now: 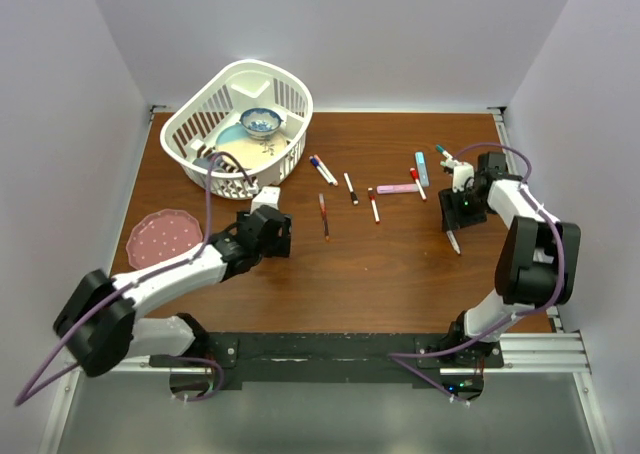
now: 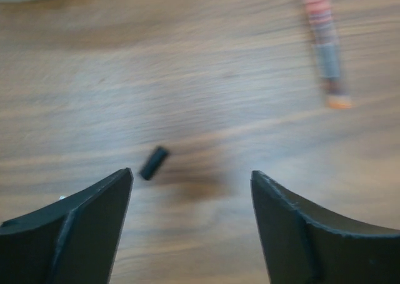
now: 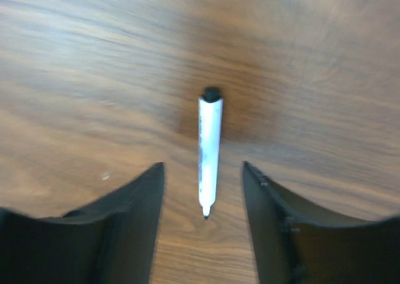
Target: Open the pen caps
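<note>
I will next grab the red-capped pen in the middle of the table with my right gripper by the white body's uncapped end (image 1: 376, 214), so its cap stays free to open.
A short black pen cap (image 2: 154, 162) lies loose on the wood just ahead of my left gripper's (image 2: 190, 177) left finger, touching neither finger. That gripper is open; in the top view the left gripper (image 1: 264, 230) hangs at centre left. A blurred pen (image 2: 324, 46) with an orange tip lies further off. My right gripper (image 3: 203, 165) is open over a white pen (image 3: 210, 149) with a bare dark nib, which lies free between the fingers. From above, the right gripper (image 1: 456, 214) sits over this pen (image 1: 453, 241). Several more pens (image 1: 350, 187) lie in a row mid-table.
A white slatted basket (image 1: 222, 78) stands at the back left, holding a blue patterned bowl (image 1: 261, 122). A pink plate (image 1: 163, 237) rests near the left edge. White walls close in the table on three sides.
</note>
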